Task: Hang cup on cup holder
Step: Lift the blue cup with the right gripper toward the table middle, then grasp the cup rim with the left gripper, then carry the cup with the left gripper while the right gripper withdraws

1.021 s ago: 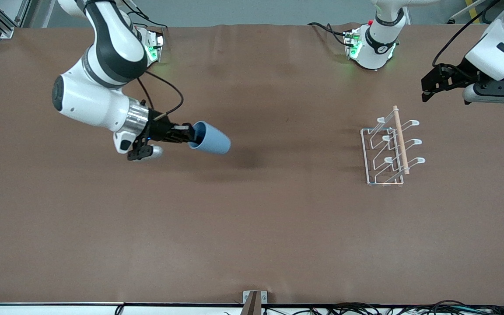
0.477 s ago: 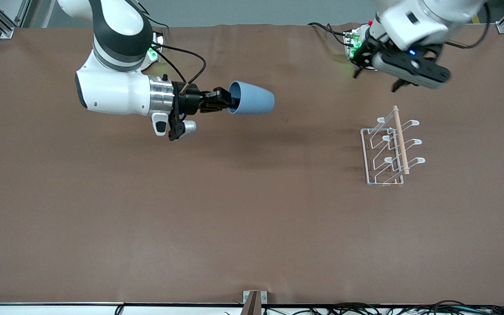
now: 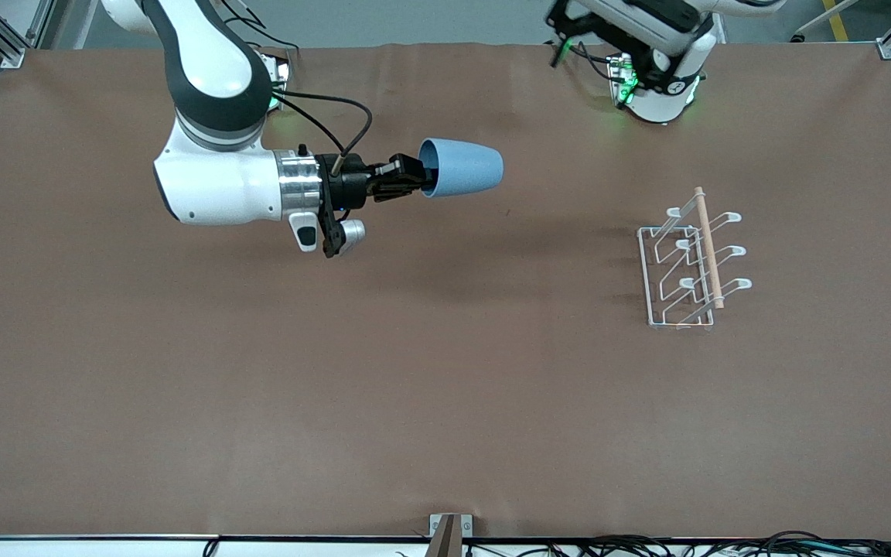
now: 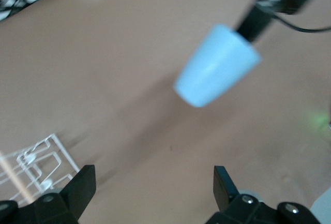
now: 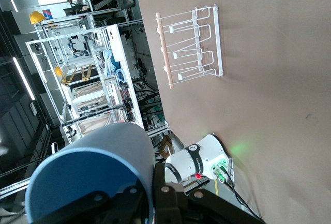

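The light-blue cup should slide onto the cup holder (image 3: 708, 247) with its opening free, so my left gripper should next grab the cup by its closed bottom end (image 3: 493, 167).
The light-blue cup (image 3: 465, 168) lies on its side in the air, its mouth toward my right gripper (image 3: 417, 175). That gripper is shut on the cup's rim, one finger inside and one outside, as the right wrist view (image 5: 153, 199) shows with the cup (image 5: 98, 167) close up. The cup holder (image 3: 708, 247), a white wire rack with a wooden rod, stands on the table toward the left arm's end; it also shows in the right wrist view (image 5: 164, 48). My left gripper (image 3: 561, 27) is open and empty, high up near its base. The left wrist view (image 4: 154, 178) shows the cup (image 4: 217, 66) and the cup holder (image 4: 51, 142).
The brown table cover (image 3: 445, 387) is bare between the cup and the rack. The left arm's base (image 3: 658, 85) stands at the table's edge. Cables (image 3: 646, 545) run along the edge nearest the front camera.
My right gripper has carried the cup up and toward the left arm's end, levelling it. My left gripper has swung from over the table's end back to above its base.
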`<state>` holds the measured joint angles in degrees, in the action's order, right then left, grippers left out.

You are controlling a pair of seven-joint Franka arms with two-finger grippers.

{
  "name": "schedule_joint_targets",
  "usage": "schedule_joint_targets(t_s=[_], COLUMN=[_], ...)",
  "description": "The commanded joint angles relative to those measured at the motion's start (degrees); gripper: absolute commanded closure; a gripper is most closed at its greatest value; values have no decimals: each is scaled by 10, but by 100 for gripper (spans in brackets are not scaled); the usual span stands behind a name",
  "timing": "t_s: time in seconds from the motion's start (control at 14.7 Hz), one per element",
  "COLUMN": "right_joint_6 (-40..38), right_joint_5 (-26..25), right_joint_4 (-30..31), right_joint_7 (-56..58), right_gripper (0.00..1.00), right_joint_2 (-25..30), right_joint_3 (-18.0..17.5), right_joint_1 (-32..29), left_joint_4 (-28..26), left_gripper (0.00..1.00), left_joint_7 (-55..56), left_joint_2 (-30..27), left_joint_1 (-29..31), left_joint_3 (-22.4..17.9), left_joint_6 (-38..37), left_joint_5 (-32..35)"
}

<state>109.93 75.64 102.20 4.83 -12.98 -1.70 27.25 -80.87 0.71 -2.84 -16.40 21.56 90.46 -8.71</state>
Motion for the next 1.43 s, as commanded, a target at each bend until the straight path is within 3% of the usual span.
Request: schedule_joint_targets(t_s=[0.0, 0.41, 0.61, 1.36], right_joint_6=[-7, -9, -9, -32], right_joint_5=[17, 16, 16, 16], right_joint_4=[-10, -9, -8, -4], right_joint_7=[8, 17, 22, 23], right_gripper=[98, 98, 97, 96], right_joint_2=[-5, -14, -16, -16], right_joint_3=[3, 3, 3, 4], right_joint_1=[3, 5, 3, 1], left_joint_4=[20, 20, 19, -3], left_gripper=[0, 0, 0, 0], left_joint_7=[-73, -175, -252, -286], left_joint_2=[40, 133, 153, 178], left_joint_1=[-21, -78, -77, -78], left_joint_3=[8, 8, 8, 8], left_joint_6=[30, 154, 160, 159], left_joint_5=[-2, 55, 55, 49])
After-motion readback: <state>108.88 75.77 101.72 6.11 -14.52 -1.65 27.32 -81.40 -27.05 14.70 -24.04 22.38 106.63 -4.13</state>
